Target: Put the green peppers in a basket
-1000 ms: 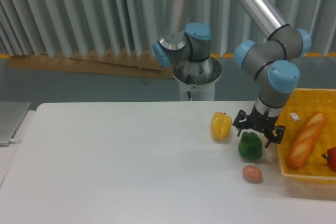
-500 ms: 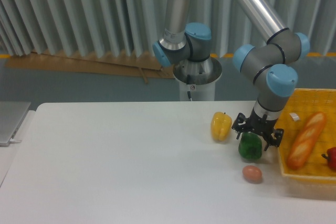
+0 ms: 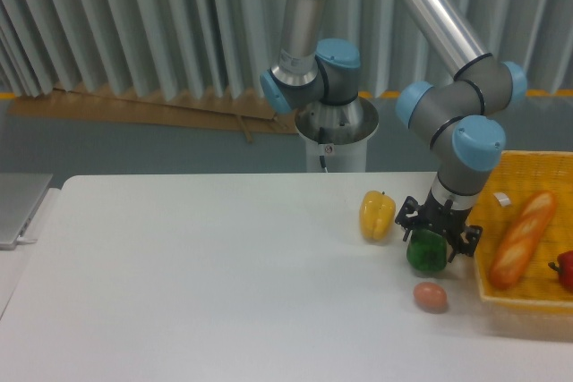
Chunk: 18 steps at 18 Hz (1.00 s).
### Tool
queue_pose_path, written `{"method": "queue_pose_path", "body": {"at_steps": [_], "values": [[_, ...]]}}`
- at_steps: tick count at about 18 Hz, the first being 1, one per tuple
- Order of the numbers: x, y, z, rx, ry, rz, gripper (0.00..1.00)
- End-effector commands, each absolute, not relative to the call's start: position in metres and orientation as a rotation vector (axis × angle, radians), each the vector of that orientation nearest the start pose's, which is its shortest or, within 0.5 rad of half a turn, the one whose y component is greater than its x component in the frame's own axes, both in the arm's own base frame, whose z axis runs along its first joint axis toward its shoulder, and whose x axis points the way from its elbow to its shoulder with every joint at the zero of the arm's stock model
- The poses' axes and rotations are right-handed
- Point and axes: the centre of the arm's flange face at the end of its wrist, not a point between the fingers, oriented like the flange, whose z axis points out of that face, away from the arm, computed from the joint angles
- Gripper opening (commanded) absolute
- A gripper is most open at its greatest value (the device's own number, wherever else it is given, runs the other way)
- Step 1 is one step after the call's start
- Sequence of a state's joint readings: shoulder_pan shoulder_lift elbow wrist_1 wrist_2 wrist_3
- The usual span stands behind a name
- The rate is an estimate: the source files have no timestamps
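Note:
My gripper grabs the upper sides of the green pepper (image 3: 425, 255) next, to place the pepper in the yellow-orange mesh basket.
The green pepper (image 3: 425, 255) stands on the white table, right of centre, a short way left of the yellow-orange mesh basket (image 3: 526, 301). My gripper (image 3: 437, 237) points down over it, open, with its black fingers (image 3: 407, 218) spread to either side of the pepper's top. The fingers cover the upper part of the pepper. Whether they touch it cannot be made out. The basket's right side runs out of the frame.
A yellow pepper (image 3: 377, 215) sits just left of the green one. A brown egg (image 3: 431, 296) lies in front of it. Inside the basket are a bread loaf (image 3: 522, 237) and a red item (image 3: 564, 271). A grey object (image 3: 18, 207) lies at the table's left edge.
The gripper has come down and slightly left, so its fingers now straddle more of the green pepper. The pepper and the other items have not moved.

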<state>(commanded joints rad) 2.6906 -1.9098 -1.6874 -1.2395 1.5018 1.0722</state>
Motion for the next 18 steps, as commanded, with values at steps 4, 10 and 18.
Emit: {"method": "queue_pose_path", "body": {"at_steps": [4,10,18], "values": [[-0.460,0.379,0.279,-3.129,-0.062,-0.227,0.67],[-0.460,0.379,0.281,-3.131,-0.054,-0.220,0.48],[-0.459,0.381,0.292,-3.125,-0.049,-0.199,0.48]]}}
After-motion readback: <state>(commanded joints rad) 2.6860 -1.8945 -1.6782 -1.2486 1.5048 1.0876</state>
